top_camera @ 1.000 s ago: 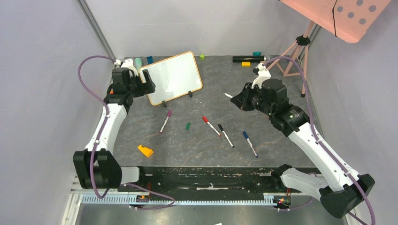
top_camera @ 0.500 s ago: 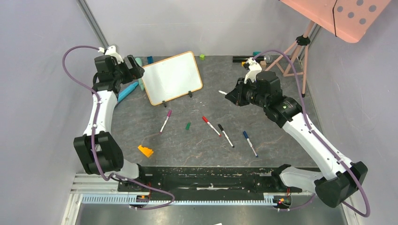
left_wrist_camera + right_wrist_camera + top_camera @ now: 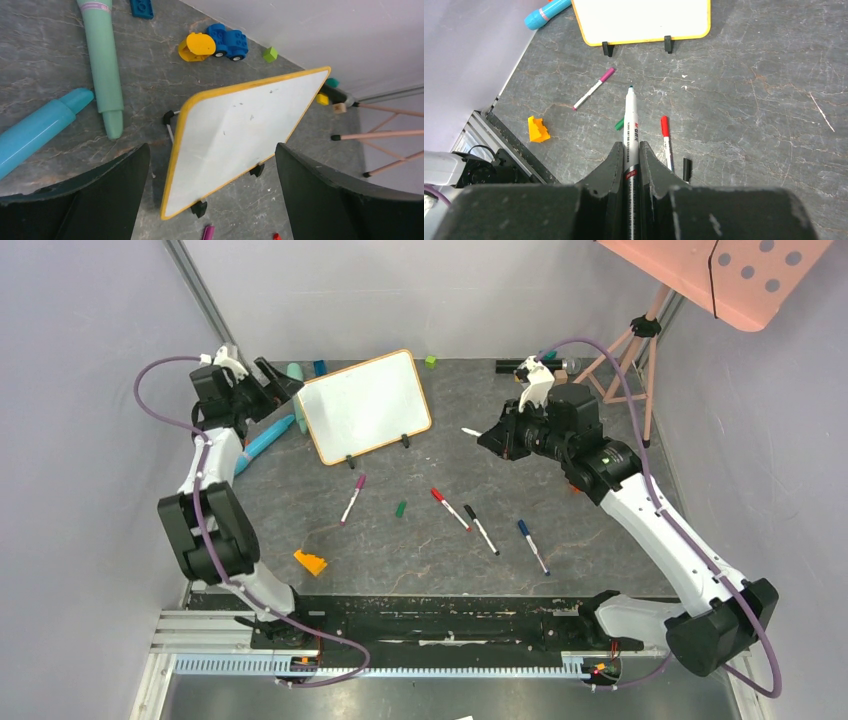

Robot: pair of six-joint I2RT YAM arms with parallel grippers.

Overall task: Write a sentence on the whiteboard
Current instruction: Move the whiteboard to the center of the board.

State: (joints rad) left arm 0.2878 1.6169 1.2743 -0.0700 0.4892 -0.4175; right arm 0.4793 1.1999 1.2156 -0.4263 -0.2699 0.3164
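Note:
Next, my left gripper grabs the whiteboard's orange-framed side edge (image 3: 309, 424) (image 3: 175, 150) nearest it, which leaves the whiteboard's blank side free for the marker to write.
The whiteboard (image 3: 366, 405) stands tilted on its two black clip feet at the back of the table, orange-framed. Its face (image 3: 240, 135) is blank apart from faint specks, and no sentence shows on it. My left gripper (image 3: 279, 381) hovers just left of the board's left edge, open wide, with the board seen between its fingers (image 3: 211, 150) but untouched. My right gripper (image 3: 497, 439) is to the right of the board, shut on a white marker (image 3: 630, 120). The marker's uncapped dark-green tip points toward the board (image 3: 644, 15).
Loose on the table lie a purple marker (image 3: 352, 498), a green cap (image 3: 400, 509), and red (image 3: 450, 508), black (image 3: 481, 529) and blue (image 3: 533, 546) markers. An orange block (image 3: 310, 562) sits near front. Large blue (image 3: 265, 438) and mint (image 3: 102, 60) toy markers lie left; a tripod (image 3: 630, 350) stands back right.
My left gripper has drawn back from the board's left edge, a little to the left and lower down. My right gripper has carried the marker left, closer to the board.

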